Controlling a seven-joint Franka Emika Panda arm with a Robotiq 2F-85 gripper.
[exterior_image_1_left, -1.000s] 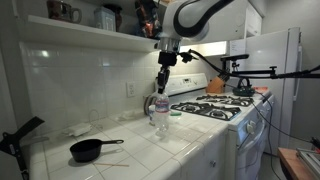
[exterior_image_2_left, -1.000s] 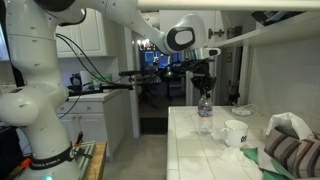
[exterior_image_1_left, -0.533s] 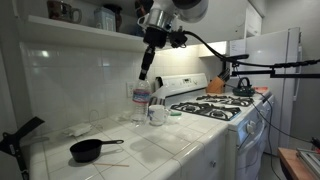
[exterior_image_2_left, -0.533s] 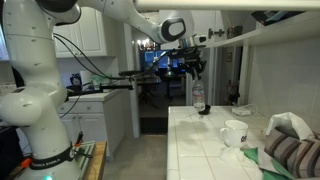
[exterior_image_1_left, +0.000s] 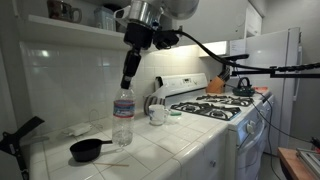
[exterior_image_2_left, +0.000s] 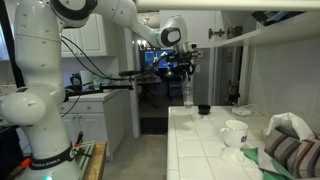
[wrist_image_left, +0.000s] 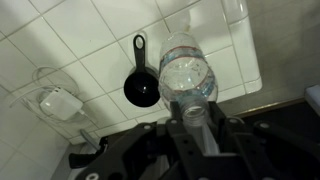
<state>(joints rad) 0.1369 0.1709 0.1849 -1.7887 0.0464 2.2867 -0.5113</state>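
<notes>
The water bottle's base hangs above the white tiles beside the black pan (exterior_image_1_left: 88, 150), so my gripper keeps hold of the bottle for now. It should lower the bottle about 6 cm first, until it stands on them, and only then let go.
My gripper (wrist_image_left: 193, 112) is shut on the neck of a clear plastic water bottle (wrist_image_left: 188, 68), which has no cap. In both exterior views the bottle (exterior_image_1_left: 122, 120) (exterior_image_2_left: 188, 92) hangs upright from the gripper (exterior_image_1_left: 127, 84) over the white tiled counter (exterior_image_1_left: 160, 150). I cannot tell if its base touches the tiles. A small black pan (exterior_image_1_left: 88, 150) lies on the counter close beside the bottle; the wrist view shows this pan (wrist_image_left: 142, 88) left of the bottle. A white mug (exterior_image_1_left: 157, 114) stands apart from the bottle, towards the stove.
A white gas stove (exterior_image_1_left: 215, 108) with a kettle (exterior_image_1_left: 217, 84) adjoins the counter, with a fridge (exterior_image_1_left: 282, 60) beyond. A shelf (exterior_image_1_left: 70, 30) runs above the tiled wall. The mug (exterior_image_2_left: 235, 132) and a striped tissue box (exterior_image_2_left: 290, 152) lie on the counter. A white object (wrist_image_left: 58, 102) rests near the wall.
The arm has carried the bottle along the counter, away from the stove and mug and over to beside the black pan. The grip has stayed the same.
</notes>
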